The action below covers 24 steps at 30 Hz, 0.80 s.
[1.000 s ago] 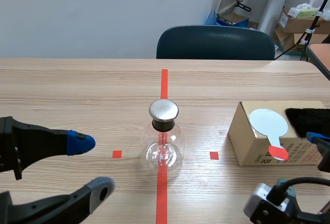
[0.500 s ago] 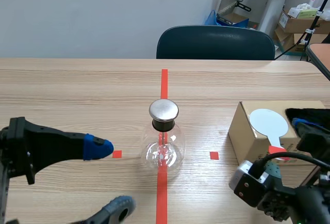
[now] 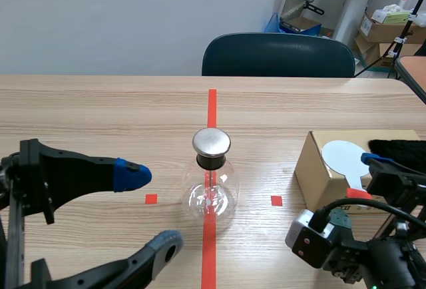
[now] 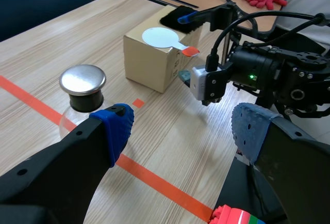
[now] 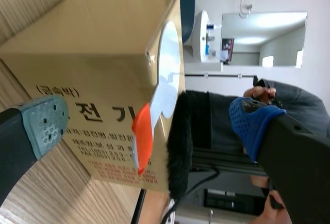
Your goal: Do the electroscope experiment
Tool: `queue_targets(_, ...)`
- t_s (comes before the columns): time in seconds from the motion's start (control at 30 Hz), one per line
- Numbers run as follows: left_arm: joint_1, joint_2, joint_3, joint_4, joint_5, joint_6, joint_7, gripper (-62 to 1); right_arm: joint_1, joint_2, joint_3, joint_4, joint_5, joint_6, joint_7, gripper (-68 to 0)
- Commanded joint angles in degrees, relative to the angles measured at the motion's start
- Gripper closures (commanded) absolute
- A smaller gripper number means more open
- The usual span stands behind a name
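The white disc needs to come to the electroscope's metal cap (image 3: pixel 212 142). My right gripper should next grab the paddle by its orange-red handle (image 3: pixel 359 194) for that.
The electroscope, a glass flask (image 3: pixel 212 192) with a round metal cap (image 4: pixel 82 79), stands on the red centre line. My left gripper (image 3: pixel 150 210) is open just left of it, with the flask ahead of its blue pad in the left wrist view. On the cardboard box (image 3: pixel 326 186) lies a white disc paddle (image 3: pixel 345 158) with an orange-red handle (image 5: pixel 143 136), next to black fur (image 3: pixel 399 148). My right gripper (image 5: pixel 149 123) is open at the box's near side, its fingers spread either side of the paddle handle without touching it.
A dark chair (image 3: pixel 278 54) stands behind the far table edge. Cartons (image 3: pixel 383 26) and clutter sit at the back right. The right arm's body and cables (image 4: pixel 258 74) are just in front of the box. Bare wood lies between flask and box.
My left gripper has moved right, toward the flask. The right arm has shifted left and come up along the box's front, its blue fingertip now by the paddle.
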Motion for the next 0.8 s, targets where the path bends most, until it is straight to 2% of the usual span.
queue_targets(0.0, -0.9, 0.2, 1.2, 0.9, -0.5, -0.1, -0.8, -42.2, 0.7, 0.9, 0.1, 0.5, -0.2, -0.6, -0.3, -60.4)
queue_targets(0.1, -2.0, -0.4, 3.1, 0.9, -0.5, 1.3, -0.9, -42.2, 0.7, 0.9, 0.1, 0.5, -0.2, -0.6, -0.3, -51.0)
queue_targets(0.17, -2.6, -0.9, 4.1, 0.9, -0.5, 2.3, -0.9, -42.2, 0.7, 0.9, 0.1, 0.5, -0.2, -0.7, -0.4, -47.0)
queue_targets(0.43, -3.1, -1.4, 5.1, 0.9, -0.5, 3.3, -1.2, -42.2, 0.7, 0.9, 0.1, 0.5, -0.2, -0.7, -2.0, -40.5)
queue_targets(0.57, -3.1, -1.4, 5.1, 0.9, -0.5, 3.3, -1.2, -42.2, 0.7, 0.9, 0.1, 0.5, -0.2, -0.7, -2.0, -40.4)
queue_targets(0.77, -3.1, -1.3, 5.1, 0.9, -0.5, 3.3, -1.2, -42.2, 0.7, 0.9, 0.1, 0.5, -0.2, -0.7, -1.4, -31.5)
